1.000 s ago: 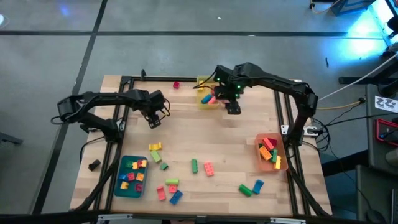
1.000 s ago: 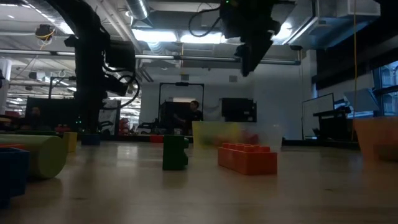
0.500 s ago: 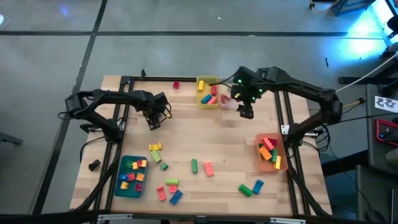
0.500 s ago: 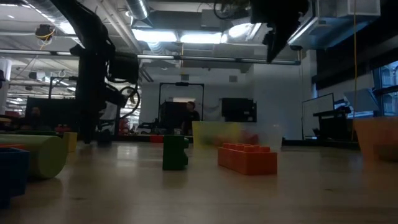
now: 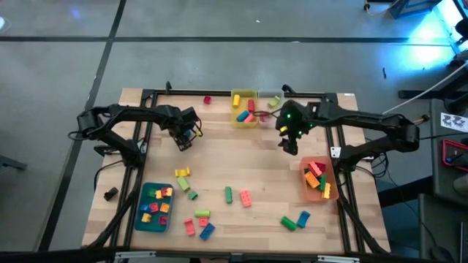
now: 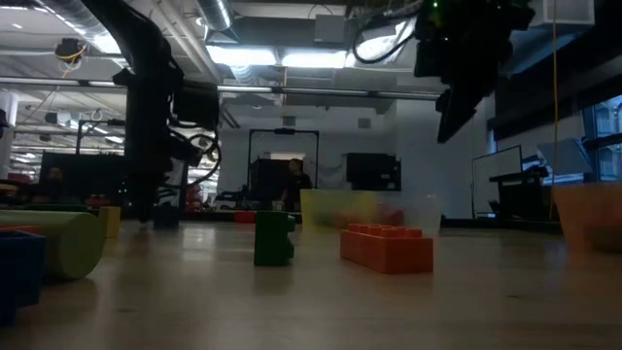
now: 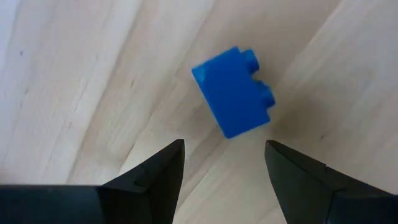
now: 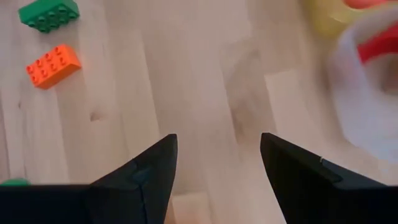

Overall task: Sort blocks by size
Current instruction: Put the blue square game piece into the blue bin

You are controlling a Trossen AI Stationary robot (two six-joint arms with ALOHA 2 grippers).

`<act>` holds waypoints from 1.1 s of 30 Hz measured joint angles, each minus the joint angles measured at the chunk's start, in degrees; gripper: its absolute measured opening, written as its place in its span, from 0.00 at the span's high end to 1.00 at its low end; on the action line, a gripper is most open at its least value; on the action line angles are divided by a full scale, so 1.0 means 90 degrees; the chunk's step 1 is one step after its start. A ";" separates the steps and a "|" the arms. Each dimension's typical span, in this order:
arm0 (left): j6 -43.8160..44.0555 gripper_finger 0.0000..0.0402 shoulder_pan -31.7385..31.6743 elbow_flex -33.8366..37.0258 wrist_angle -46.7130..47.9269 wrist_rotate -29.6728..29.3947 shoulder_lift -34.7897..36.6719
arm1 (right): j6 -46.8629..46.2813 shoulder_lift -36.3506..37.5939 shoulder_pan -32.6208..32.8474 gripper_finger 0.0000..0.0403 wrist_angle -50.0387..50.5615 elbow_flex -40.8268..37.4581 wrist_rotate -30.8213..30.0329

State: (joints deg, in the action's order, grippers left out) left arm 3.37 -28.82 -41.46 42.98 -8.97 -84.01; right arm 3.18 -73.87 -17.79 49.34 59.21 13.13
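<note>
My left gripper is going to grab the small blue brick next by its studded side (image 7: 257, 83) and flat bottom, to sort it into the teal bin.
My left gripper (image 5: 184, 143) is open at the table's far left, low over the wood. A small blue brick (image 7: 235, 92) lies on its side on the table just ahead of its fingers, between their lines but apart from them. My right gripper (image 5: 290, 146) is open and empty, above the table between the clear bin (image 5: 269, 108) and the orange bin (image 5: 319, 180). Several loose blocks lie near the front, among them a green one (image 5: 228, 194) and an orange one (image 5: 246, 198); both also show in the right wrist view, the green (image 8: 48, 12) and the orange (image 8: 53, 65).
A yellow bin (image 5: 244, 107) with blocks stands at the far middle beside the clear bin. A teal bin (image 5: 156, 207) with blocks sits front left. A red block (image 5: 207, 99) lies near the far edge. Bare wood lies in the table's middle.
My right gripper has moved from over the clear bin toward the table's right and near side, and now hangs above bare wood.
</note>
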 joint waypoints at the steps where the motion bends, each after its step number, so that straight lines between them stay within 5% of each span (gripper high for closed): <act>1: 0.0058 0.47 0.0000 -0.0046 -0.0001 0.0002 0.0000 | -0.0034 0.0000 0.0073 0.42 -0.0196 -0.0120 0.0002; 15: 0.0330 0.47 0.0000 -0.0322 -0.0646 0.0313 0.0000 | -0.0682 0.0000 0.1323 0.42 -0.2616 -0.1252 -0.0115; 33: -0.0461 0.47 0.0000 -0.0144 -0.0912 0.0216 -0.0017 | -0.0731 0.0000 0.2585 0.42 -0.3477 -0.1650 -0.0119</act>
State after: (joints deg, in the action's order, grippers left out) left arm -0.77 -28.82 -42.75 34.78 -7.03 -84.16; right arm -3.40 -73.87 5.47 18.05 44.36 12.05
